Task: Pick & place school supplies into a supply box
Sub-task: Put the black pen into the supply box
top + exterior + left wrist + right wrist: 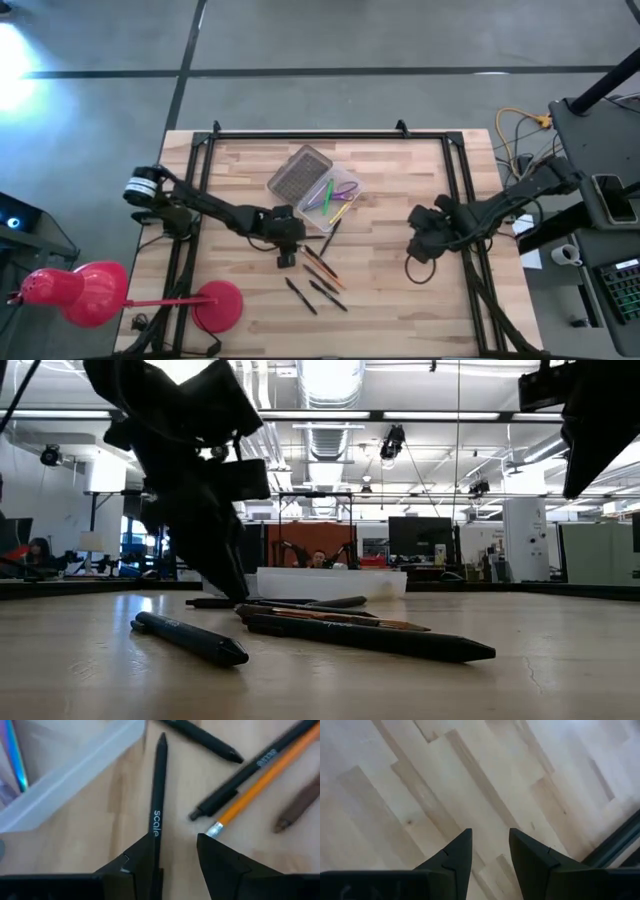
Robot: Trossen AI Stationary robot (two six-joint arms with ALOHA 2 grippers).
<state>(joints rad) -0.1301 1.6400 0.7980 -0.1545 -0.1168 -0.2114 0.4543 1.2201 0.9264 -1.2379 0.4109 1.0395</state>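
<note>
I should grab the black pen by its clip end (158,880) with my left gripper next, to put the pen in the supply box.
The supply box (345,205) lies open on the table's far middle, with its dimpled lid (298,172) swung out beside it. Green, purple and orange supplies (335,195) lie in it. Several dark and orange pens and pencils (318,272) lie loose on the wood nearer than the box. My left gripper (286,252) is low over them and open. In the left wrist view a black pen (159,790) lies between its fingers (175,845), close along one finger, and an orange pencil (260,785) ends by the other. My right gripper (490,845) hovers open over bare wood. My left gripper comes down from above with its fingers on either side of the black pen's rear end (156,827). The pen lies flat on the table, running along the fingers toward the box. One finger (142,855) stands right against it; whether it touches, I cannot tell.
A red desk lamp (90,290) stands on the table by its near left corner. Black frame rails (195,190) run along the left, right and far sides. Bare wood (400,300) lies between the arms and toward the near edge. The box wall (75,775) is close to my left gripper.
</note>
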